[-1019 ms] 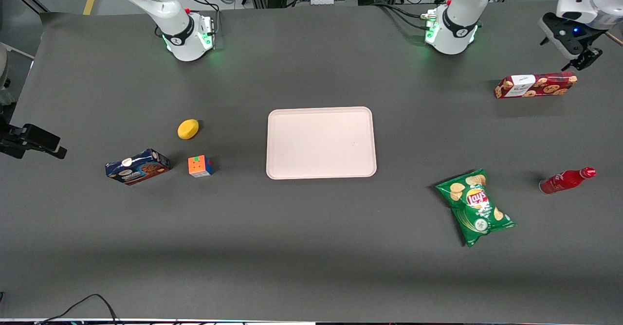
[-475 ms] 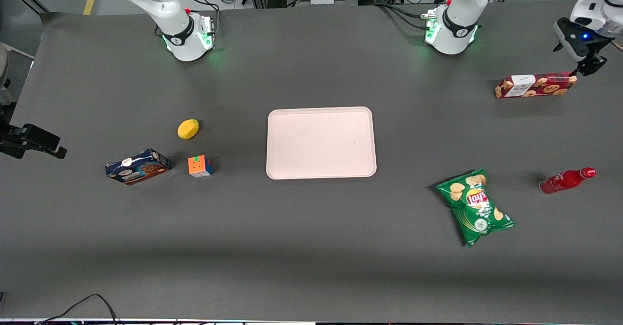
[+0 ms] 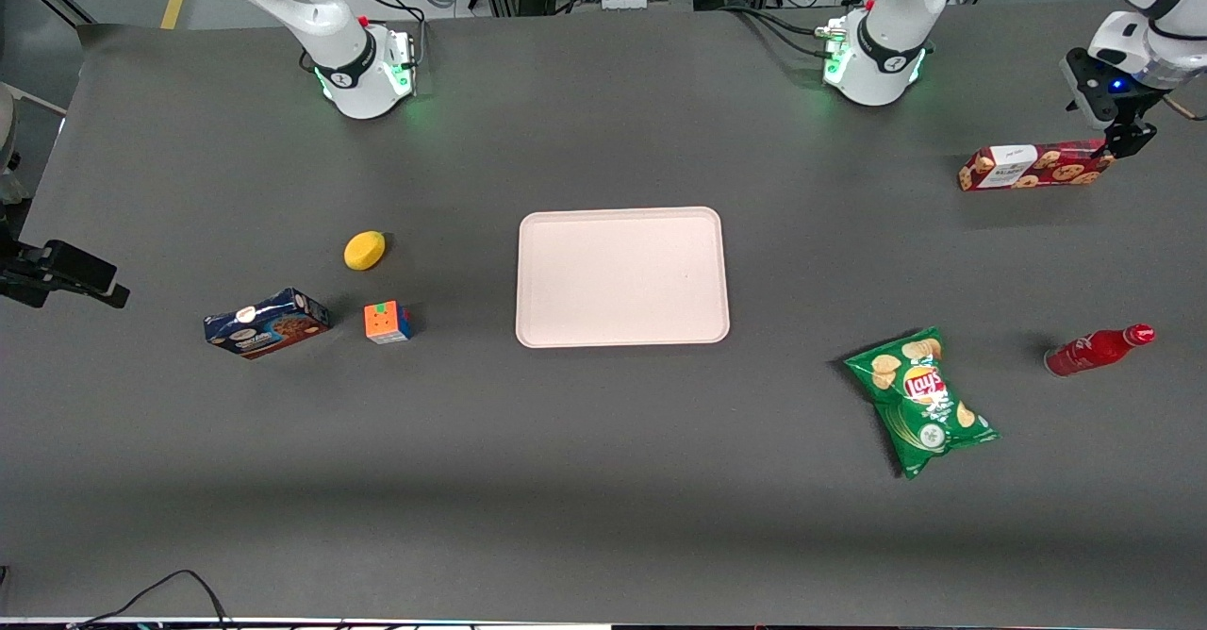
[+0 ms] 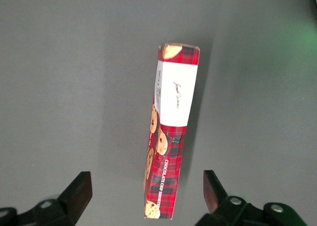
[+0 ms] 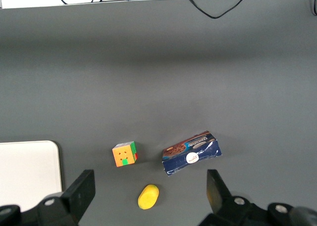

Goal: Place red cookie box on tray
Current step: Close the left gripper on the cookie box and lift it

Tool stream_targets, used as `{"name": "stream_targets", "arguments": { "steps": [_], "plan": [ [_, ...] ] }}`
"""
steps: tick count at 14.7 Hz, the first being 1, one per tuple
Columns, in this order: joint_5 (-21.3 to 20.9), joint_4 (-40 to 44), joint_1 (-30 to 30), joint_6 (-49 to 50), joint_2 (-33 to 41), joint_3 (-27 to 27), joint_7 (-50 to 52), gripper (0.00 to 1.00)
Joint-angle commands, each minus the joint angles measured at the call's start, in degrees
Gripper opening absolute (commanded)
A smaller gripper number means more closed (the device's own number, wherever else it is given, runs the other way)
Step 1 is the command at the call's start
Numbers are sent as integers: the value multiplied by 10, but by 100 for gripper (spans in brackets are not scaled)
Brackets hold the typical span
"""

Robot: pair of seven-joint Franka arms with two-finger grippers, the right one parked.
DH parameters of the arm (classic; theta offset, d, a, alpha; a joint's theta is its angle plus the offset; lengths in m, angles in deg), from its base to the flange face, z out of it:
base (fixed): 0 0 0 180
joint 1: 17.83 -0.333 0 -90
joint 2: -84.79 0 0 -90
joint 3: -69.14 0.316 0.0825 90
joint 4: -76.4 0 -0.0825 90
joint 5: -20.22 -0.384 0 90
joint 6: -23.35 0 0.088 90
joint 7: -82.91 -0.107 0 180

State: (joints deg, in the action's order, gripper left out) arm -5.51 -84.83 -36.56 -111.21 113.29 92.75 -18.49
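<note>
The red cookie box needs to go on the tray (image 3: 622,276), so the robot's gripper will next grab it around its middle.
The red cookie box (image 3: 1035,167) lies on its long edge on the table toward the working arm's end, farther from the front camera than the chips bag. It also shows in the left wrist view (image 4: 171,132), with its white label patch up. My gripper (image 3: 1124,142) hangs well above the box's middle, open, its two fingers (image 4: 79,194) wide apart and not touching it. The tray (image 3: 622,276) lies bare at the middle of the table, well apart from the box.
A green chips bag (image 3: 919,400) and a red bottle (image 3: 1099,350) lie nearer the front camera than the red box. A lemon (image 3: 364,250), a puzzle cube (image 3: 388,322) and a blue cookie box (image 3: 266,323) lie toward the parked arm's end.
My gripper has turned and come down over the middle of the red cookie box. The box and the other things have not moved.
</note>
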Motion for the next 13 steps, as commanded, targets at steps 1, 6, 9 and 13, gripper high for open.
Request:
{"name": "stream_targets", "arguments": {
  "steps": [1, 6, 9, 13],
  "plan": [
    [-9, -22, -23, -59, -47, 23, -43, 100],
    [-9, -31, -43, -86, -81, 43, -66, 100],
    [-8, -38, -44, -106, -92, 43, -70, 100],
    [-8, -56, -42, -143, -107, 58, -70, 100]
  ]
}}
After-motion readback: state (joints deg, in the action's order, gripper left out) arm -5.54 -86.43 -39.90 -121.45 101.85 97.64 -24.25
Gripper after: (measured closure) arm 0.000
